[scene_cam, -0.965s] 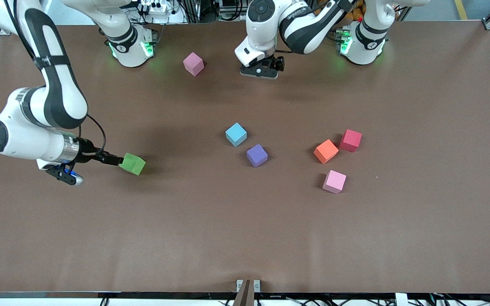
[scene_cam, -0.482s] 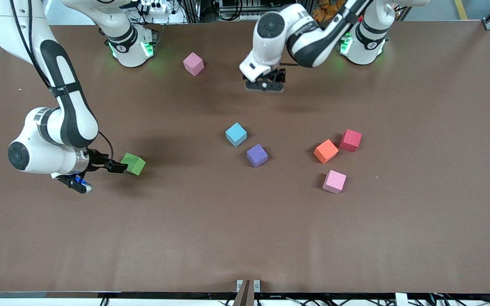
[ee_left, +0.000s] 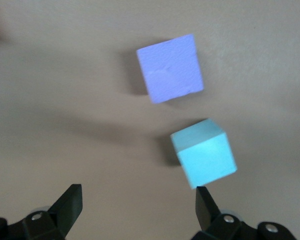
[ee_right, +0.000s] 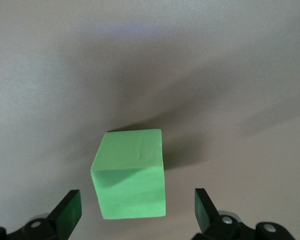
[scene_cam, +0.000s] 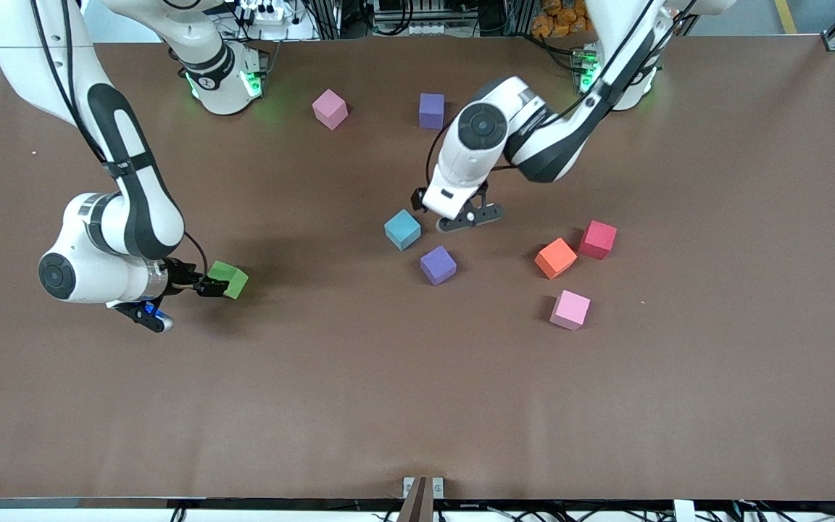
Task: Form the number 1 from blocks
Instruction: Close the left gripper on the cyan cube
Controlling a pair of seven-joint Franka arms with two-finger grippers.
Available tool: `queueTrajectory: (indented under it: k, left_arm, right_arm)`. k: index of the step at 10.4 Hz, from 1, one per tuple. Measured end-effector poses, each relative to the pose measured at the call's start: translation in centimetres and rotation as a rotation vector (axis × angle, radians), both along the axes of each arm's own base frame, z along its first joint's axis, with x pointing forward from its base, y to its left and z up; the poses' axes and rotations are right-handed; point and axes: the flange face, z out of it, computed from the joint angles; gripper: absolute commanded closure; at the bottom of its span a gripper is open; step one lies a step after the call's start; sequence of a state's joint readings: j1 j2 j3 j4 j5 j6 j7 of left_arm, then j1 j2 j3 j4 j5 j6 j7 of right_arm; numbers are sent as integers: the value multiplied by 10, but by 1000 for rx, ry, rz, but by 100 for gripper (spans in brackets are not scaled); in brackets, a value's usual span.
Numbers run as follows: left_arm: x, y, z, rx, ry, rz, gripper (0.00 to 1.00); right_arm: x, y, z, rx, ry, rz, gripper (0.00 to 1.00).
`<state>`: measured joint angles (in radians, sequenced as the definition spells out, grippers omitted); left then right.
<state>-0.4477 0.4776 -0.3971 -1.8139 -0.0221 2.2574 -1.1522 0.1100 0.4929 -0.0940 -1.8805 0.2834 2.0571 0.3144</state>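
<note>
My right gripper's fingers stop short of the green block's sides, so they would miss the block if I closed my right gripper now. I should lower my right gripper about 4 cm first, then close it on the block.
A green block [scene_cam: 227,280] [ee_right: 131,172] lies on the table toward the right arm's end. My right gripper [scene_cam: 213,287] [ee_right: 137,206] is open above it, the fingers not yet down at the block's sides. My left gripper [scene_cam: 467,219] [ee_left: 138,201] is open and holds nothing; it is still well above the table and the light blue block [scene_cam: 402,229] [ee_left: 204,157]. One purple block [scene_cam: 438,264] [ee_left: 170,68] sits just nearer the front camera than the light blue one. A second purple block [scene_cam: 431,110] and a pink block [scene_cam: 330,109] lie near the bases.
An orange block [scene_cam: 555,258] and a red block [scene_cam: 598,239] sit close together toward the left arm's end. Another pink block [scene_cam: 570,309] lies nearer the front camera than those two. The brown table [scene_cam: 417,406] stretches wide along its front edge.
The left arm swung from near the bases down toward the light blue block, uncovering the second purple block. The right arm's wrist shifted closer to the green block, which stayed put.
</note>
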Motion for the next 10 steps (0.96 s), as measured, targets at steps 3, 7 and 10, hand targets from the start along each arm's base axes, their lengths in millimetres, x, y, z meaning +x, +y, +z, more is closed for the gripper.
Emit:
queueTrajectory:
  k: [3,7,10]
  left_arm:
    - [1,-36,-31,37,36,195,0]
    - [20,-53,-53,51,51,367,0]
    - [19,-64,-68,25,44,412,0]
  right_arm:
    - [1,0,-8,-10,7,2,0]
    - [3,7,-19,-23,14,13,0]
    - [4,12,-24,-24,16,21,9]
